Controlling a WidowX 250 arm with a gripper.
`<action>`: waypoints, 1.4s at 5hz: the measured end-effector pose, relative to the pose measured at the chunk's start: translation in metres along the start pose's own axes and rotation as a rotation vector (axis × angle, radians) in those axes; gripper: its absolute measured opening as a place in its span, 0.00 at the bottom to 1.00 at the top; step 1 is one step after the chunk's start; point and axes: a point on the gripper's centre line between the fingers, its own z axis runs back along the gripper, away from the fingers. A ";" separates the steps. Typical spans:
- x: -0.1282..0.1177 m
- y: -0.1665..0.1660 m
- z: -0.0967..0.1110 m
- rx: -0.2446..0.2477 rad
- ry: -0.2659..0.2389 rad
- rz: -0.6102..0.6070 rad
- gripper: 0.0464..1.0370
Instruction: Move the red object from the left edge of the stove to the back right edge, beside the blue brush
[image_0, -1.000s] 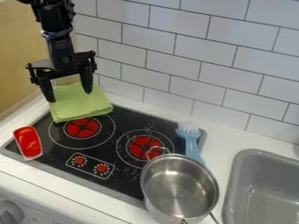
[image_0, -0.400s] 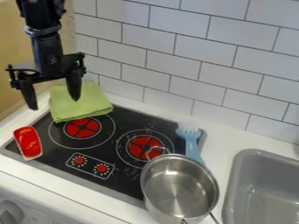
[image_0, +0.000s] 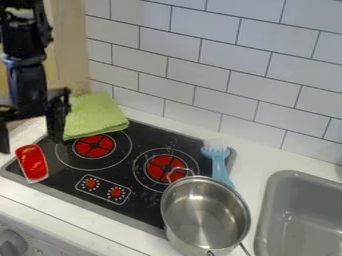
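Note:
The red object should be lifted from the black stove top, so my gripper should grab it by its long sides next.
At the left edge, my gripper (image_0: 32, 146) hangs open with nothing between its fingers, above and behind the red object (image_0: 32, 162). That red, pale-edged object lies on the left corner of the black stove top (image_0: 143, 197). Just right of the gripper, a folded green cloth (image_0: 97, 117) covers the stove's back left part; one finger overlaps its left side in the view. A steel pot (image_0: 204, 215) stands at the stove's right front. Behind the pot lies a light blue brush (image_0: 219, 162) with pale bristles.
A grey sink (image_0: 300, 212) is set into the white counter (image_0: 257, 162) at the right. White wall tiles (image_0: 200, 60) rise behind the stove. Stove knobs (image_0: 12, 245) show at the lower left.
The gripper has moved left and down, from over the green cloth to the left edge, still open. The cloth, red object, pot and brush have stayed put.

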 end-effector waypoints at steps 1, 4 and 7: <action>0.002 -0.007 -0.005 -0.027 0.000 0.013 0.96; -0.006 -0.007 -0.032 0.032 -0.047 0.013 0.96; -0.015 0.002 -0.043 0.048 -0.043 -0.018 0.58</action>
